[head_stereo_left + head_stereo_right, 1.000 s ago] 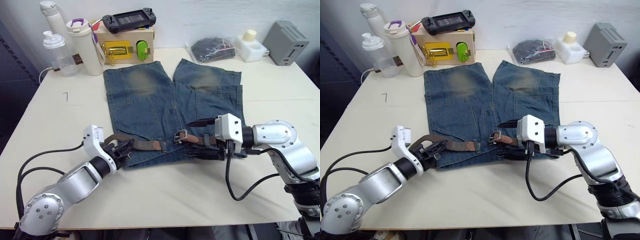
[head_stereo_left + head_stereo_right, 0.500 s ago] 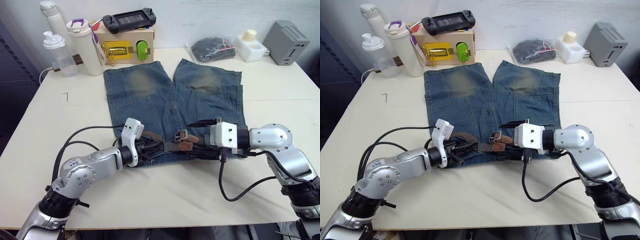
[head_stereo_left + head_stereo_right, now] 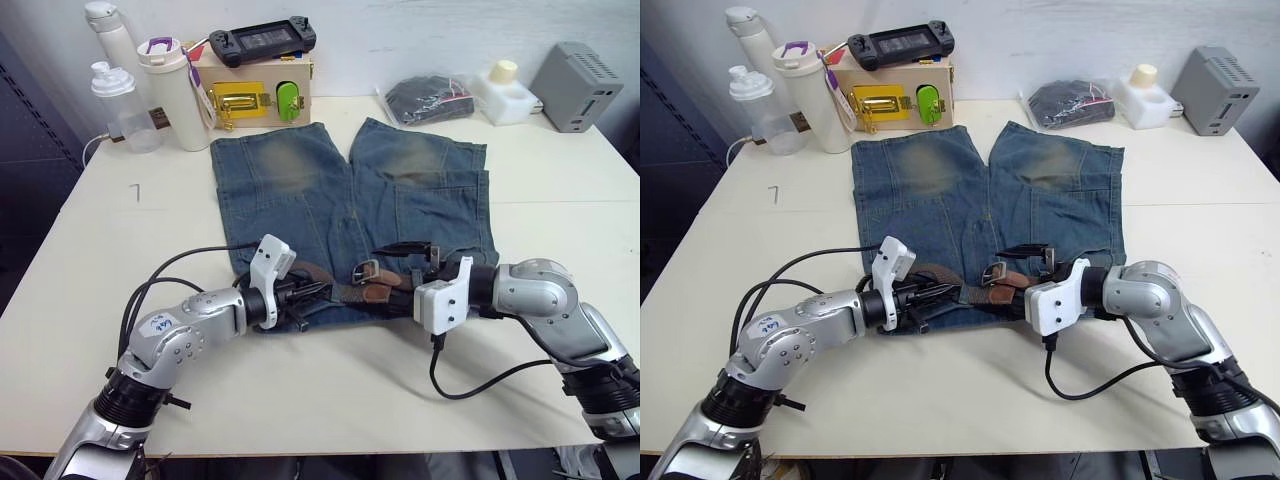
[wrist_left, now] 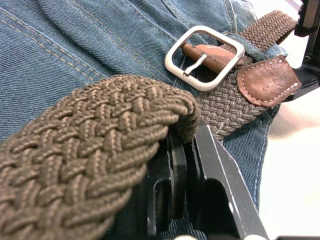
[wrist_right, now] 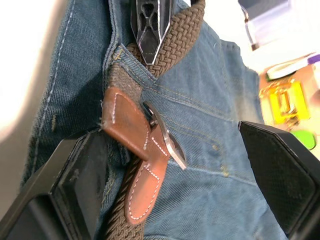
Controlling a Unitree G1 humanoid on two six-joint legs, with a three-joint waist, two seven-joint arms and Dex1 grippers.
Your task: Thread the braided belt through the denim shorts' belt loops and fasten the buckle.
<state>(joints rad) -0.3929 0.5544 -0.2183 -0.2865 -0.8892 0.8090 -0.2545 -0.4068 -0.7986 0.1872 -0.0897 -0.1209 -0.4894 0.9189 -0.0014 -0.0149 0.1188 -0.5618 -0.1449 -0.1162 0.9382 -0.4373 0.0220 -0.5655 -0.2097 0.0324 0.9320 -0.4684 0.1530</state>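
The robot's right gripper will next grab the belt by its smooth leather tip, to fasten the belt at the braided belt's silver buckle.
The denim shorts lie flat on the table, waistband toward me. The braided belt runs along that waistband. Its silver buckle lies near the middle, and the stitched leather tip lies beside the buckle. My left gripper is shut on a humped bend of the belt just left of the buckle. My right gripper is open, its fingers either side of the stitched leather end beside the buckle. I cannot make out the belt loops.
At the back left stand bottles and a wooden box with a yellow latch, a game console on top. A black pouch, a white bottle and a grey box sit at the back right.
My left gripper has slid right along the waistband from the shorts' left edge toward the buckle, bunching the belt into a hump. My right gripper has rolled over and shifted slightly left.
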